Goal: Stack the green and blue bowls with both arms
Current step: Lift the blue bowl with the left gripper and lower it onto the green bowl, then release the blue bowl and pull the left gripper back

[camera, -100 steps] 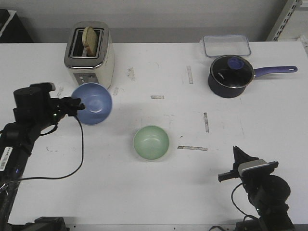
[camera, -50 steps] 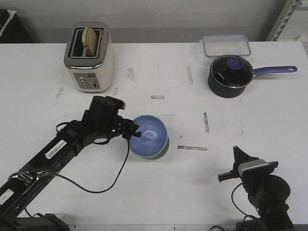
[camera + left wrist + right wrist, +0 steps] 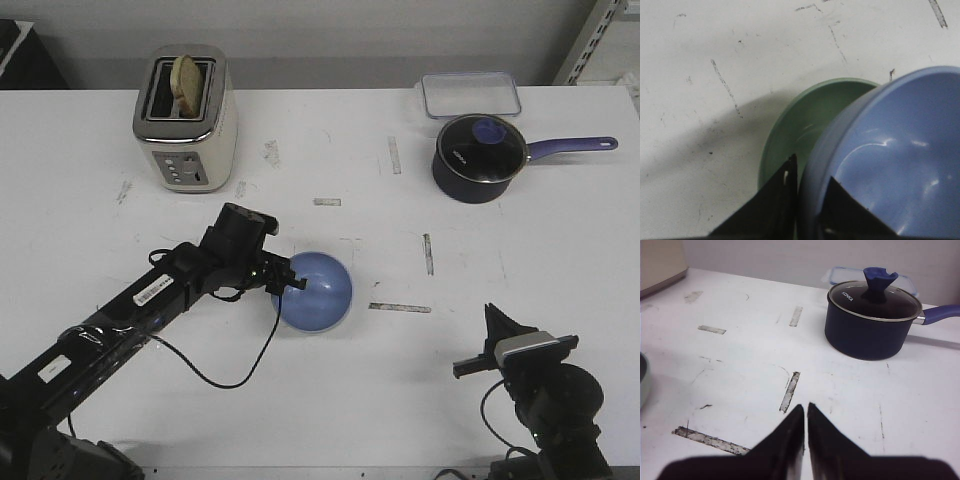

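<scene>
The base of the blue bowl (image 3: pixel 318 287) is inside the green bowl's rim and the bowl would remain nested, so it is time for my left gripper to let go.
The pale blue bowl (image 3: pixel 318 287) sits over the green bowl at the table's middle, hiding it in the front view. In the left wrist view the green bowl (image 3: pixel 805 120) shows under and beside the blue bowl (image 3: pixel 895 155). My left gripper (image 3: pixel 290 284) is shut on the blue bowl's rim, one finger outside and one inside; it also shows in the left wrist view (image 3: pixel 810 177). My right gripper (image 3: pixel 492 318) rests near the front right, shut and empty, as in the right wrist view (image 3: pixel 805 407).
A cream toaster (image 3: pixel 186 118) with bread stands at the back left. A dark saucepan (image 3: pixel 480 157) with a purple handle and a clear lidded container (image 3: pixel 471 95) stand at the back right. Tape marks (image 3: pixel 400 307) lie on the white table.
My left arm carried the blue bowl from the left near the toaster to over the green bowl and lowered it, covering the green bowl. The right arm has not moved.
</scene>
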`<move>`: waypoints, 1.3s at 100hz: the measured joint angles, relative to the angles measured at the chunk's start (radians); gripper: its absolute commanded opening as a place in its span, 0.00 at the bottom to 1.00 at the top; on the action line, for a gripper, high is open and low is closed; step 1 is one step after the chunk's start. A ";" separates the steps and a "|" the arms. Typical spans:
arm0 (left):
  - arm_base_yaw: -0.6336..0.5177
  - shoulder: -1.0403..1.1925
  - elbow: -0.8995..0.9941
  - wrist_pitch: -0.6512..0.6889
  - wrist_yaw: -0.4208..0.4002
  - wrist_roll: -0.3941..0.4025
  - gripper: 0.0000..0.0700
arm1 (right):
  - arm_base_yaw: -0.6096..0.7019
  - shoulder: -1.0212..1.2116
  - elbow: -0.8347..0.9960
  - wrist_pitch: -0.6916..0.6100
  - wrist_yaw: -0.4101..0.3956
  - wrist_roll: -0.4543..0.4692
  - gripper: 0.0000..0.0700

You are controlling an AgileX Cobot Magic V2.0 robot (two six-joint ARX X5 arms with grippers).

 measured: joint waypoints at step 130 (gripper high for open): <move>0.327 -0.484 0.046 -0.086 -0.356 0.211 0.00 | 0.000 0.000 0.000 0.015 0.000 0.000 0.00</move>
